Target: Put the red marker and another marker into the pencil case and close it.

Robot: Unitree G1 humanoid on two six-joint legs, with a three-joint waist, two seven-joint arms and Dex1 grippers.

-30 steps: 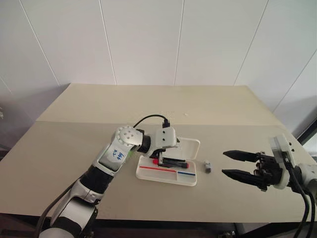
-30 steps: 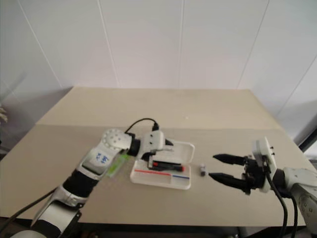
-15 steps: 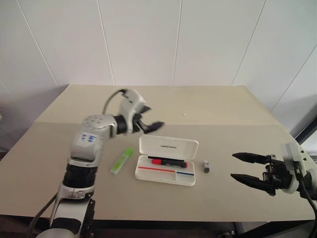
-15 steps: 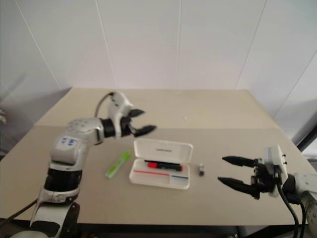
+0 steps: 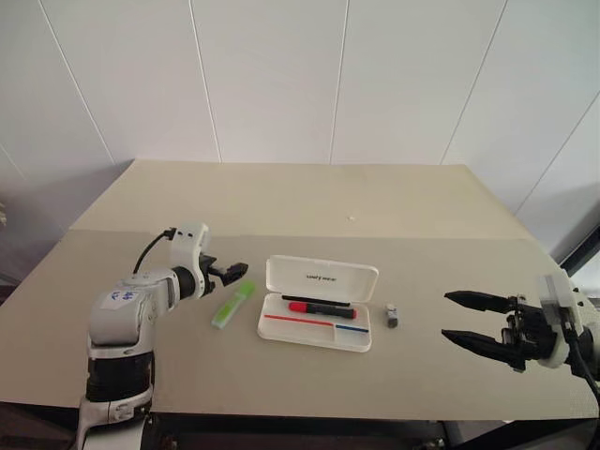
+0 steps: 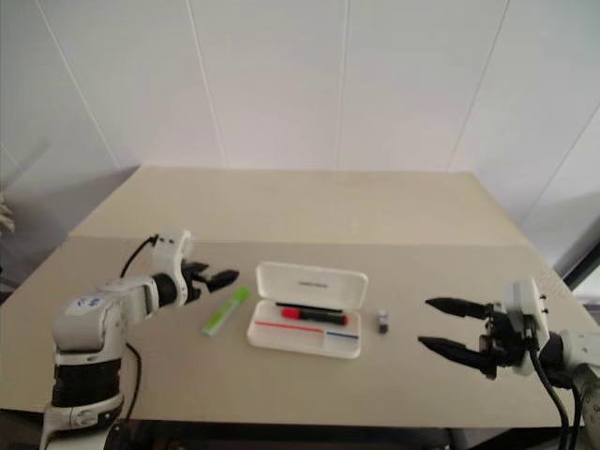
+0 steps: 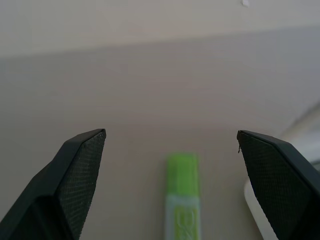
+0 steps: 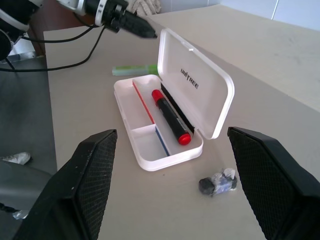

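Observation:
My fingers are hovering short of the highlighter (image 5: 246, 289) (image 7: 182, 175) and would miss it if I closed now. My left gripper should move down about 5 cm before it closes on the highlighter's body.
The white pencil case (image 5: 309, 334) lies open mid-table, its lid (image 5: 322, 277) tipped back. Inside it lies the red marker (image 5: 322, 307), black with a red cap, touched by neither gripper. The light-green highlighter (image 5: 233, 305) rests on the table just left of the case. My left gripper (image 5: 234, 271) is open and empty, hovering just behind the highlighter's far end; the left wrist view shows the highlighter (image 7: 183, 195) between its spread fingers. My right gripper (image 5: 464, 317) is open and empty, well to the right of the case, pointing toward it.
A small grey-black block (image 5: 392, 316) sits on the table just right of the case. The beige table runs back to a white panelled wall. A black cable (image 8: 65, 47) trails along the left arm.
My left gripper has left the case, swung up and out to the left, and come down by the highlighter, empty. The red marker stays in the case. The right gripper has hardly moved.

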